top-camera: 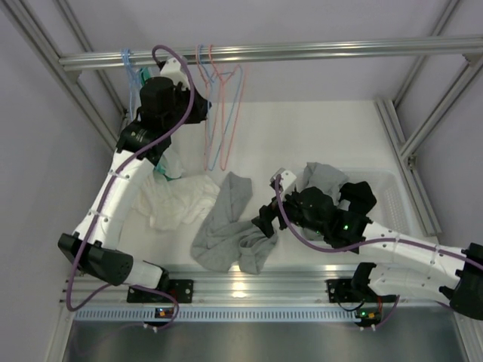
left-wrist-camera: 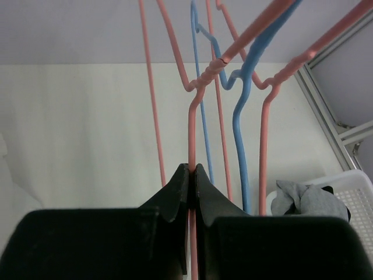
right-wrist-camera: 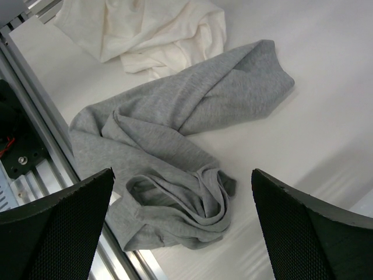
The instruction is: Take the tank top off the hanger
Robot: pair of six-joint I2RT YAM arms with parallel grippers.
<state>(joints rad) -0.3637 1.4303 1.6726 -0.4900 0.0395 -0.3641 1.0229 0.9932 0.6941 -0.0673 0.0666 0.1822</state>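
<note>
My left gripper needs to release the pink wire hanger: it hooks over the top bar (top-camera: 302,53) and would hang there beside the blue hangers.
The grey tank top (top-camera: 230,226) (right-wrist-camera: 175,134) lies crumpled on the white table, off any hanger, with its straps bunched near the front rail. My right gripper (top-camera: 264,222) (right-wrist-camera: 182,172) hovers over it, open, with nothing between its fingers. A bare pink wire hanger (top-camera: 234,113) (left-wrist-camera: 191,134) hangs from the top rail (top-camera: 302,53). My left gripper (top-camera: 198,113) (left-wrist-camera: 192,169) is up there, shut on the hanger's thin vertical wire.
More pink hangers and blue hangers (top-camera: 219,128) (left-wrist-camera: 240,128) hang beside the held one. A white garment (top-camera: 177,200) (right-wrist-camera: 145,29) lies left of the tank top. A white basket (top-camera: 400,200) (left-wrist-camera: 361,192) with grey and black clothes stands at the right.
</note>
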